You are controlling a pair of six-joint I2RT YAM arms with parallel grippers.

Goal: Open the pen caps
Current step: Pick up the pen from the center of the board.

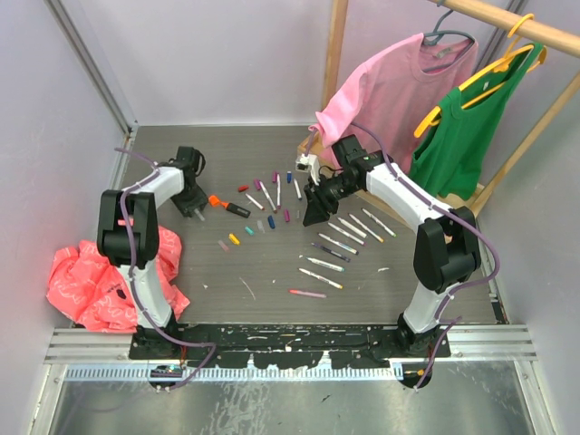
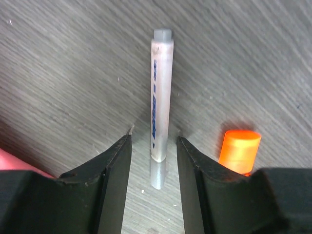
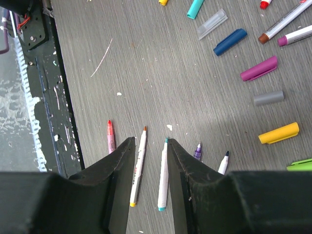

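Observation:
The fingers of the left gripper reach down close to the table on both sides of the pen's body. They would hold it if they closed now, so the left gripper should close on it.
In the left wrist view a slim grey pen [image 2: 161, 97] lies flat on the table. Its lighter near end sits between the jaws of my left gripper [image 2: 154, 139], which is open with a gap on both sides. An orange marker end [image 2: 240, 151] lies just to the right. My right gripper [image 3: 150, 140] hovers open and empty over a row of uncapped pens, an orange-tipped one [image 3: 138, 168] and a teal one [image 3: 163, 175] below the gap. Loose pen caps lie further off: blue [image 3: 230, 42], purple [image 3: 259, 68], grey [image 3: 268, 97], yellow [image 3: 278, 133]. From above, the left gripper [image 1: 195, 210] is beside the orange-black marker [image 1: 231, 207].
A crumpled pink bag [image 1: 91, 281] lies beside the left arm's base. A pink shirt [image 1: 390, 91] and a green top [image 1: 467, 136] hang from a wooden rack at the back right. More pens [image 1: 349, 231] and caps [image 1: 234, 238] are scattered mid-table. A black rail [image 3: 46, 97] marks the near edge.

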